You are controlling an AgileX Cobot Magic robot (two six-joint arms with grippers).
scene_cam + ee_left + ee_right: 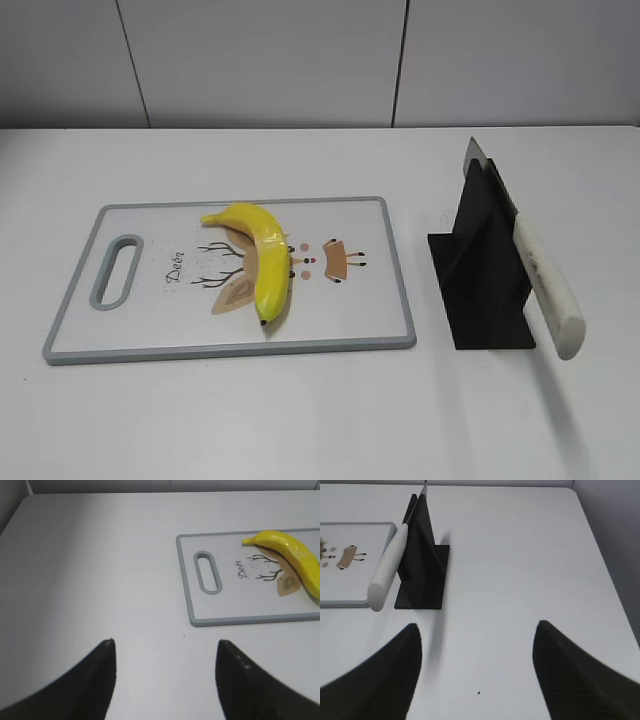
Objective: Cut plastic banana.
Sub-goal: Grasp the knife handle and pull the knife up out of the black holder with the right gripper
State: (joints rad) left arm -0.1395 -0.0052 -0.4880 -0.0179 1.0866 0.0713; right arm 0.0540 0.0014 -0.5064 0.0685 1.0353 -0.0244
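My right gripper grabs the grey toy knife by its white handle (548, 286) next, to cut the plastic banana (262, 258).
A yellow plastic banana (262, 258) lies whole on a white cutting board (140, 330) with a grey rim, a handle slot and a deer drawing. The left wrist view shows the banana (295, 556) and the board (240, 605) too. A knife with a white handle (548, 286) rests slanted in a black stand (482, 270), also shown in the right wrist view as handle (387, 567) and stand (422, 560). My left gripper (164, 642) is open and empty, over bare table left of the board. My right gripper (477, 625) is open and empty, right of the stand. Neither gripper shows in the exterior view.
The white table (300, 420) meets a grey panelled wall (300, 60) at the back. The table's right edge (600, 555) shows in the right wrist view and its left far corner (22, 500) in the left wrist view.
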